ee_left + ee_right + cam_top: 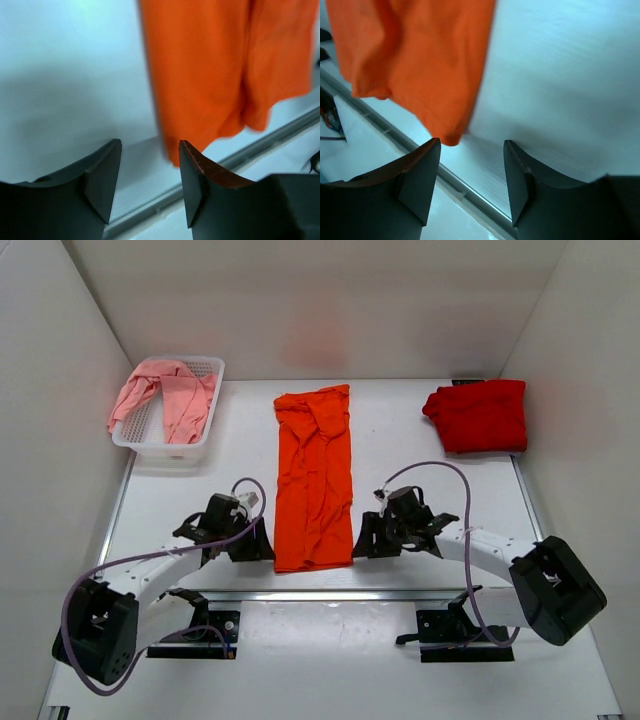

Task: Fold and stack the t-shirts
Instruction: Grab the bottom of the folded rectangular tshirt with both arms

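Note:
I should grab the orange t-shirt [314, 480] next with my right gripper by its near hem corner [348, 562], opposite my left gripper's corner. Then the hem can fold evenly over the orange t-shirt.
The orange t-shirt [314, 480] lies in a long narrow strip down the middle of the table; its near hem shows in the left wrist view [210, 75] and in the right wrist view [415, 60]. The red t-shirt [477, 415] lies folded at the back right. The pink t-shirt [165, 397] is draped in the white basket [208, 370]. My left gripper [262, 543] is open and empty just left of the orange hem's near corner. My right gripper [362, 540] is open and empty just right of the other near corner.
A metal rail [330, 594] runs across the table just below the orange shirt's hem and shows in both wrist views. White walls enclose the table on the left, back and right.

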Available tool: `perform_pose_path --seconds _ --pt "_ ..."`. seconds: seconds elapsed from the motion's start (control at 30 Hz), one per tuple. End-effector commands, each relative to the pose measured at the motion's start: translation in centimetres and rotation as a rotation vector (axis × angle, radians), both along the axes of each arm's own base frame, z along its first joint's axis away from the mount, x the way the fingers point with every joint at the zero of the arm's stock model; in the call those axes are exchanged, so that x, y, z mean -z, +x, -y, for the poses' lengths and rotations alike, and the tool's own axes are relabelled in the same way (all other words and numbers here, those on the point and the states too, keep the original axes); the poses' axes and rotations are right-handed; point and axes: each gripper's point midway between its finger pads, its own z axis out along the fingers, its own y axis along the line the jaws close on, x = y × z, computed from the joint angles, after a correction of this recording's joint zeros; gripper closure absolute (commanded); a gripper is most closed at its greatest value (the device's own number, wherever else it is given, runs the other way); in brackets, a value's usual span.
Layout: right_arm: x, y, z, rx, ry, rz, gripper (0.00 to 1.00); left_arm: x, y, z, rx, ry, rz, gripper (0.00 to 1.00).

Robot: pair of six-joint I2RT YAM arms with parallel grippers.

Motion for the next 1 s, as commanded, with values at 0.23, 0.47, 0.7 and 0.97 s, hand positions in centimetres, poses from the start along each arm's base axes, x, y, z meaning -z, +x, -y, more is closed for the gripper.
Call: perform_pose_path --seconds 0.23,0.47,0.7,0.97 --pt "0.5 -1.5 -4.3 -0.026 0.086 -0.045 0.49 1.5 -2.0 0.5 -0.105 -0.058 -0.028 0.42" --pt "2.0 -1.9 -5.5 -0.069 0.058 -0.097 0.65 1.7 -2.7 3.0 -0.055 -0.108 -0.054 0.44" --pt "1.9 -4.9 -5.0 -0.125 0.006 -0.16 1.0 3.3 -6.3 1.7 0.012 -0.034 -0.153 1.0" --pt "0.4 -8.2 -4.4 -0.191 0.039 -0.2 0.99 2.7 -8.7 1.0 -0.006 -0.091 -0.184 1.0"
